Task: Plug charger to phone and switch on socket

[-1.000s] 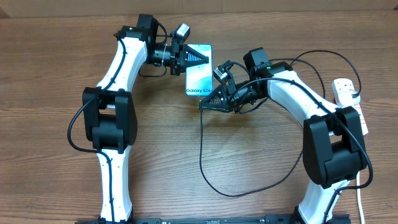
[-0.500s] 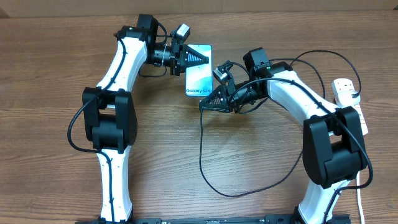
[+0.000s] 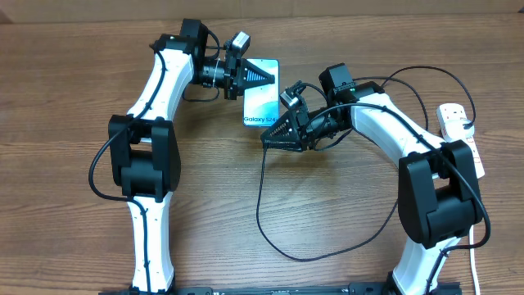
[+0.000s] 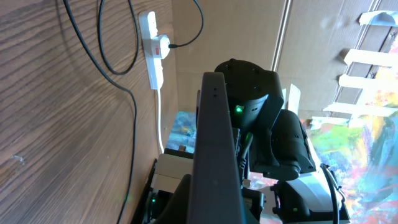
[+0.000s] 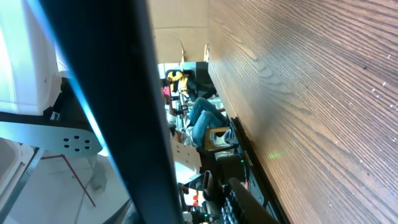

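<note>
My right gripper has the charger's end between its fingers at the phone's near end. It should close now, as that would hold the charger.
The phone is held screen up well above the table's far middle, its "Galaxy S24" text at the near end. My left gripper is shut on its far end; the left wrist view shows its dark edge running out from between the jaws. My right gripper sits at the phone's near end with its jaws a little apart. The charger, a thin black cable, drops from there, loops across the table and runs to the socket at the right edge. In the right wrist view the phone's edge fills the left side.
The white power strip, with a red switch and black plug, shows far off in the left wrist view, beside the black cable. Its white cord runs down the table's right edge. Both arms' bases stand at the near edge.
The right gripper's jaws have parted a little at the phone's near end. The cable's hanging stretch below it has swung slightly left. The left gripper and the phone have stayed still.
</note>
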